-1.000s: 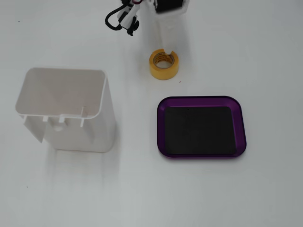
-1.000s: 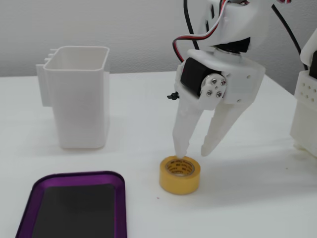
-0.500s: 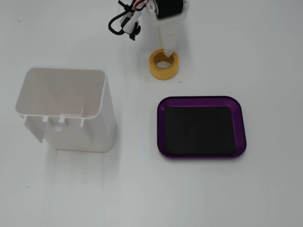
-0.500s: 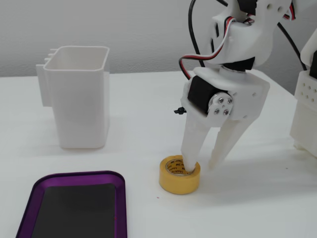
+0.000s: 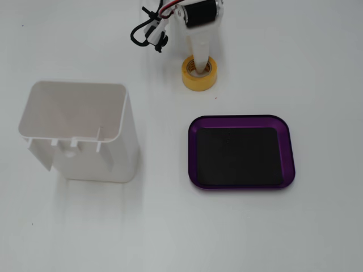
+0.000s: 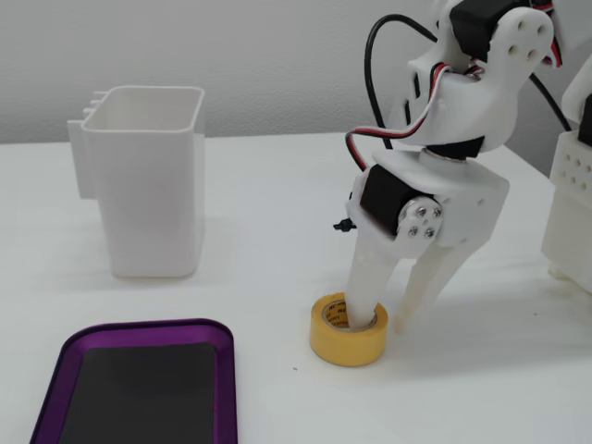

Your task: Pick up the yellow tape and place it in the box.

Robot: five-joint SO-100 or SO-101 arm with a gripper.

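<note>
The yellow tape goes in the purple tray. I'll grab its side (image 5: 199, 84) next.
The yellow tape (image 5: 198, 83) lies flat on the white table, above the box in a fixed view. From the side, the tape (image 6: 347, 345) sits to the right of the box (image 6: 139, 329), a shallow purple tray with a black base. My gripper (image 6: 381, 319) is open and lowered over the roll. One finger (image 6: 363, 296) reaches down into the core hole, while the other stands just outside the roll's right wall. From above, the gripper (image 5: 197, 59) covers the roll's far edge. The box (image 5: 242, 120) holds nothing.
A tall white plastic bin (image 5: 79, 130) stands left of the box; from the side the bin (image 6: 148, 185) is at the back left. A white block of the robot's base (image 6: 573, 203) sits at the right edge.
The gripper has come lower, pushing one finger deeper into the core. The roll has slid a little toward the arm's base.
</note>
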